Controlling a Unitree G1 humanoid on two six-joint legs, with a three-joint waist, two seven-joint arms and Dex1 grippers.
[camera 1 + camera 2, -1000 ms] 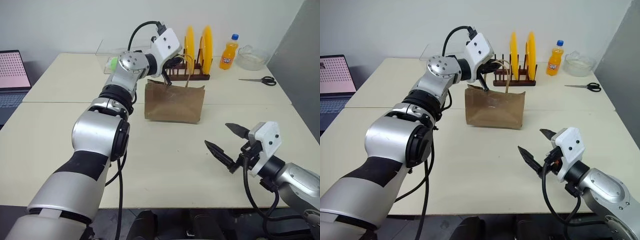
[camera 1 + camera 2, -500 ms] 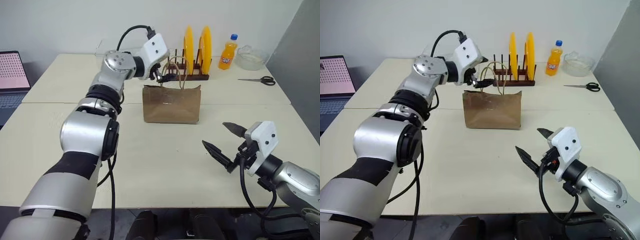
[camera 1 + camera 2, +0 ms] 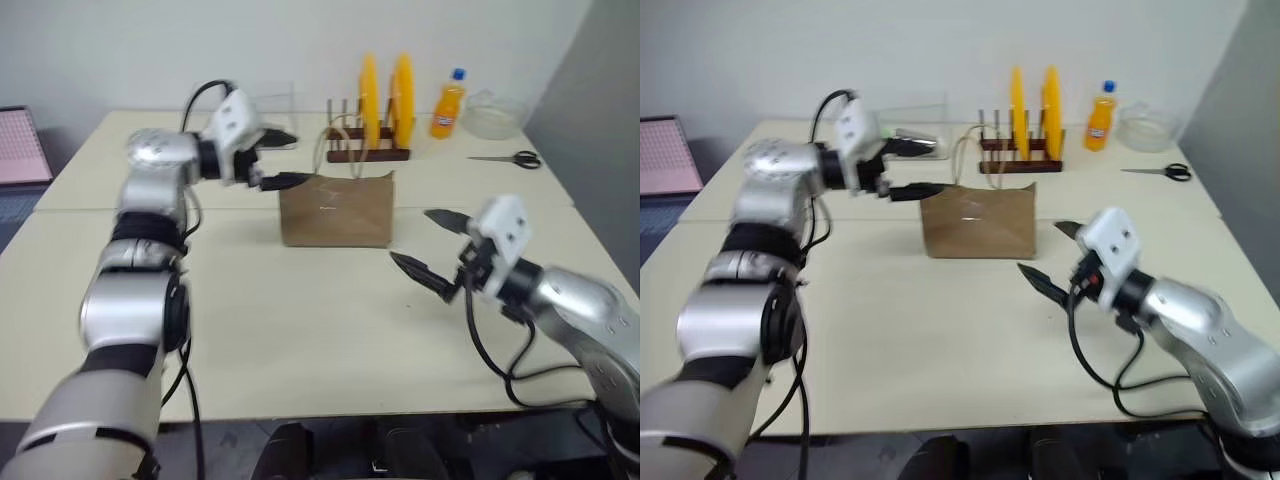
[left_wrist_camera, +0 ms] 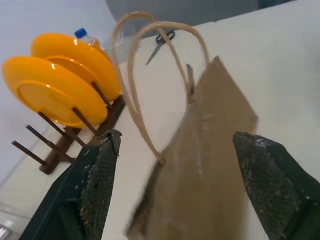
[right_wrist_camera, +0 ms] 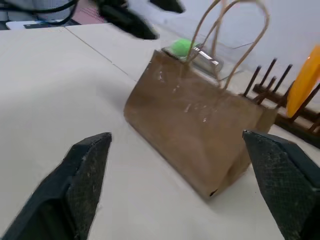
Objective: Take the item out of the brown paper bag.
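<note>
My left gripper should pinch the bag by that thin loop handle next, because the loop handle stands up free above the wide paper body.
The brown paper bag stands upright mid-table, its two loop handles sticking up free. The item is hidden; I see none of it at the bag's mouth. My left gripper hovers open just left of the bag's top edge, one finger above the other and clear of the handles. In the left wrist view the bag and handles lie between its fingers, untouched. To the right of the bag, off the table, my right gripper is open and points at the bag.
Behind the bag stands a wooden rack with two yellow plates. An orange soda bottle, a glass bowl and scissors lie at the back right. A laptop sits far left. Something green lies behind the bag.
My left gripper has let go of the bag's handle, opened and drawn back to the left. The right gripper has risen and moved forward toward the bag. The camera has shifted.
</note>
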